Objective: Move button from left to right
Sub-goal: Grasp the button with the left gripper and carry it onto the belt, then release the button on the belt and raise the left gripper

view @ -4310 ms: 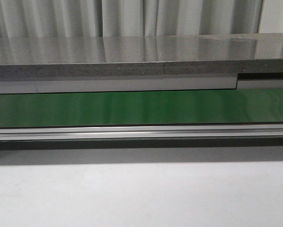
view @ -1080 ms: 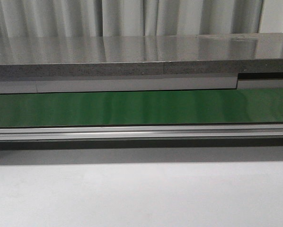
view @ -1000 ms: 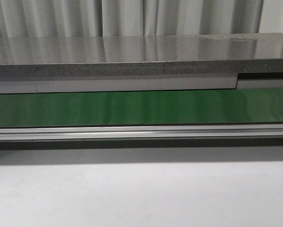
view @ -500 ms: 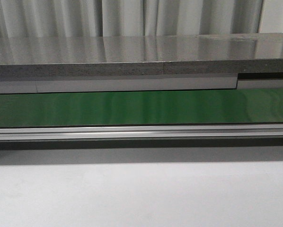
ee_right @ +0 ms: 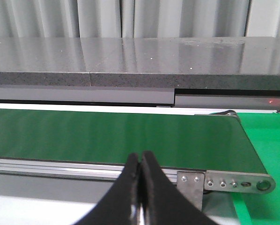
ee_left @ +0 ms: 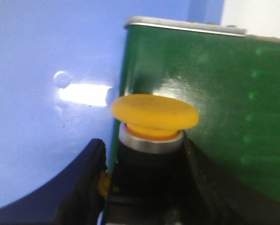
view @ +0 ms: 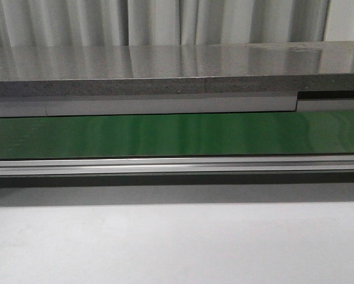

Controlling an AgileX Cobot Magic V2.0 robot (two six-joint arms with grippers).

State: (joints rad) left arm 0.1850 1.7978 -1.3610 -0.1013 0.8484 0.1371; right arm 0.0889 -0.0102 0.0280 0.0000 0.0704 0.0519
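Observation:
I need to move the button about 3 cm across, farther over the green belt, with my left gripper before I release it, because the button's yellow tab [ee_left: 104,183] sticks out over the blue surface beside the green belt [ee_left: 219,98].
In the left wrist view the button [ee_left: 154,112] shows its round yellow-orange cap, a silver collar and a black body. My left gripper [ee_left: 142,143] is shut on that black body, one dark finger on each side, over the edge of the green belt [ee_left: 215,93]. My right gripper [ee_right: 140,157] is shut with nothing in it, fingertips pressed together in front of the conveyor's metal rail [ee_right: 60,166]. Neither gripper nor the button appears in the front view.
A green conveyor belt [view: 177,135] runs across the front view behind an aluminium rail [view: 177,165], with a grey stone-like slab [view: 165,71] and curtains beyond. The belt's end roller bracket [ee_right: 229,182] is near my right gripper. A pale blue surface [ee_left: 46,70] lies beside the belt.

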